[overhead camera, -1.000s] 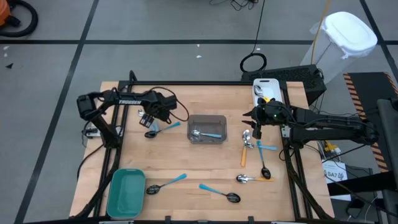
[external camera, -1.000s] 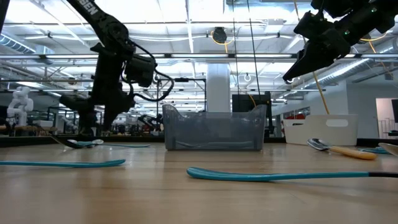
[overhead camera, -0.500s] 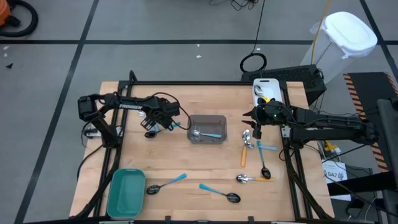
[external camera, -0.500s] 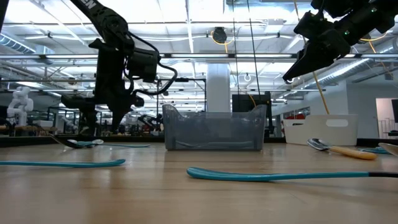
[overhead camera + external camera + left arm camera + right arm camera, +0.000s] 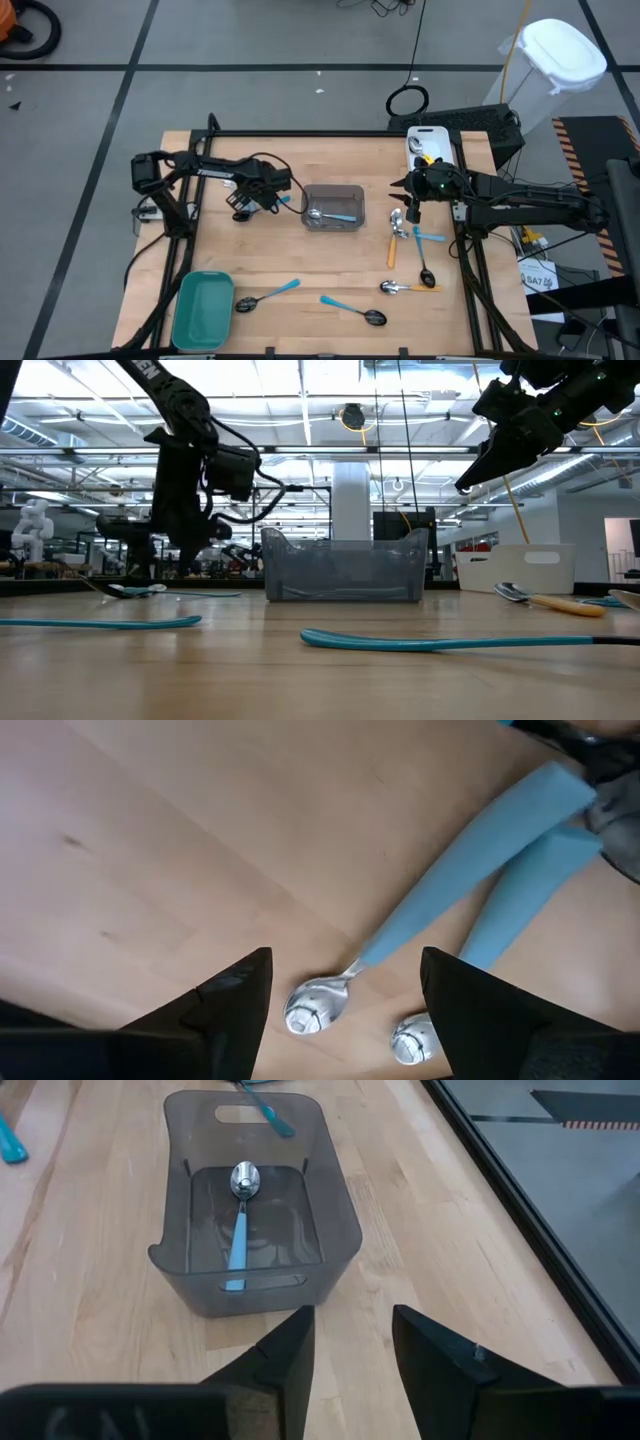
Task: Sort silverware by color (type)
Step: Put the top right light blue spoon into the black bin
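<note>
The light-blue-handled spoon needs to be sorted into the grey bin, so my left gripper should grab its metal neck (image 5: pixel 351 970) next.
Two silver-bowled spoons with light-blue handles (image 5: pixel 470 860) lie side by side on the wooden table, left of the grey bin (image 5: pixel 350 190). My left gripper (image 5: pixel 345 960) hangs open just above them, pointing steeply down, one finger on either side of the bowls (image 5: pixel 315 1005), touching nothing. In the high view it shows as the left gripper (image 5: pixel 247 203). The grey bin holds one silver spoon with a blue handle (image 5: pixel 240 1210). My right gripper (image 5: pixel 352 1320) waits open, high above the table right of the bin, also seen as the right gripper (image 5: pixel 410 205).
More spoons lie near the right arm, among them an orange-handled one (image 5: pixel 392 248) and a black one (image 5: pixel 426 275). Two blue-handled black spoons (image 5: pixel 262 297) (image 5: pixel 352 310) lie near the front edge. A teal bin (image 5: pixel 203 310) stands at the front left, a white container (image 5: pixel 425 140) at the back right.
My left gripper has moved toward the grey bin and the near edge, sinking a little, and has rolled about its own pointing line. It now stands over the spoons' bowls, still open. The spoons have not moved.
</note>
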`<state>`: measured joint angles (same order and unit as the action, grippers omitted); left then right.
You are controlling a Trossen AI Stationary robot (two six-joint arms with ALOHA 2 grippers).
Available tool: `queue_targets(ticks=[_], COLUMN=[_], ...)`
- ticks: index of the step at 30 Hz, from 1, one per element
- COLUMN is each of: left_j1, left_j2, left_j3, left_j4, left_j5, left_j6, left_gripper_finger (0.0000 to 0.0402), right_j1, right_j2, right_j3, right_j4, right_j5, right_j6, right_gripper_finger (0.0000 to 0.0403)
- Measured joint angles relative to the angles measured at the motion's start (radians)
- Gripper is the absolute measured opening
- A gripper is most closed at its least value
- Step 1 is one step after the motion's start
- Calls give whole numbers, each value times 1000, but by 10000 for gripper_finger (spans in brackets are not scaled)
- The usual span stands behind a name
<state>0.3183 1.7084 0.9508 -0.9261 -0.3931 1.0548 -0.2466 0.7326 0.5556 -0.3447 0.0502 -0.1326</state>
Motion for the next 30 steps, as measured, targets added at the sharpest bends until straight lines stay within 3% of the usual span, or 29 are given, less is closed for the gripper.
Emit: queue_targets(ticks=[8, 21, 30], left_j1=[4, 10, 25], left_j2=[67, 103, 101], left_j3=[0, 1, 1], left_j4=[5, 11, 30], left_j5=[-35, -12, 1], left_j6=[-39, -54, -155], left_gripper_finger=[242, 101, 49], right_j1=[0, 0, 0], right_j2=[0, 0, 0], right_j3=[0, 0, 0], right_j4=[-3, -4, -4], right_j5=[0, 0, 0], right_j6=[11, 12, 12], right_gripper_finger=[132, 132, 132])
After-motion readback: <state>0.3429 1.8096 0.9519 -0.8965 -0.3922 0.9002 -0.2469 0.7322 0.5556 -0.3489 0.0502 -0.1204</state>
